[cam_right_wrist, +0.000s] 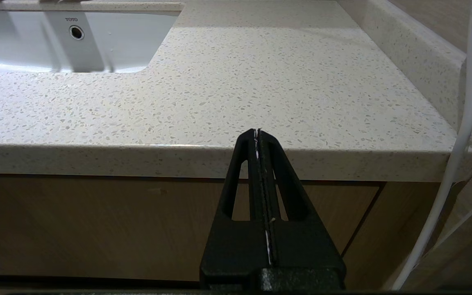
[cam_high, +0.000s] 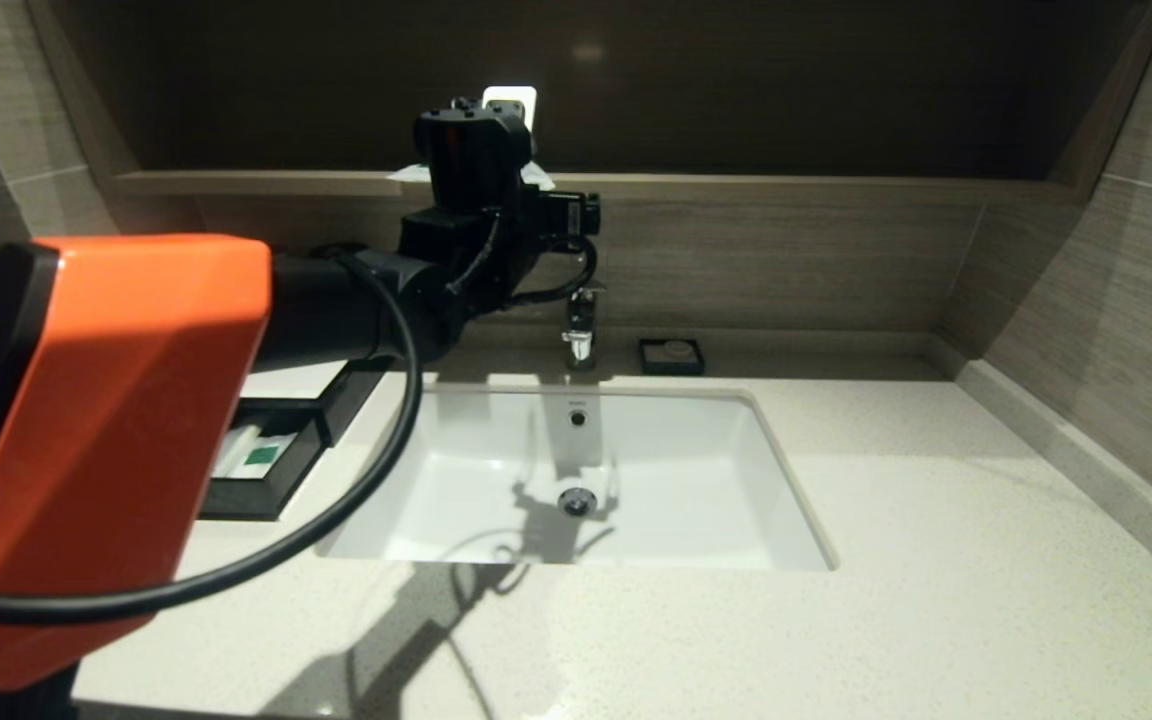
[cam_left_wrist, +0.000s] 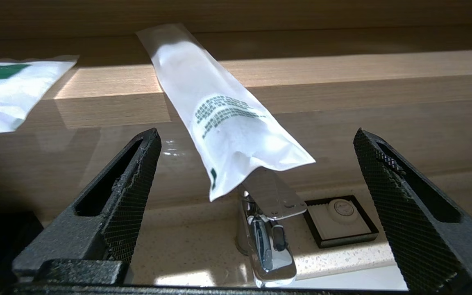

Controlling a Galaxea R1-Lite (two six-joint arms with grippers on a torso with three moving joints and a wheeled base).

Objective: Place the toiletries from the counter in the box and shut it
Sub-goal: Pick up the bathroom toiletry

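The narrow pouch needs to go into the black box's drawer, so I should next grab the pouch by its printed end [cam_left_wrist: 250, 143] with my left gripper.
My left gripper [cam_left_wrist: 256, 135] is open, raised at the front edge of the wooden counter ledge [cam_left_wrist: 363, 67]. A narrow white tube-like pouch [cam_left_wrist: 219, 106] lies on the ledge and overhangs its edge, between my spread fingers [cam_left_wrist: 131, 184] without touching them. A flat white sachet with a green mark [cam_left_wrist: 2, 88] lies on the ledge beside it. In the head view the left gripper [cam_high: 476, 150] hides most of both packets. The black box [cam_high: 348, 385] stands left of the sink with its drawer [cam_high: 261, 495] pulled out, a white green-marked sachet [cam_high: 254, 452] inside. My right gripper [cam_right_wrist: 257, 133] is shut and empty, low before the vanity's front edge.
A chrome faucet [cam_high: 581, 335] stands below the left gripper behind the white sink [cam_high: 576, 480]. A small black soap dish [cam_high: 671, 356] sits right of the faucet. The speckled vanity top [cam_high: 936, 560] stretches to the right. A white cable [cam_right_wrist: 463, 123] hangs near the right gripper.
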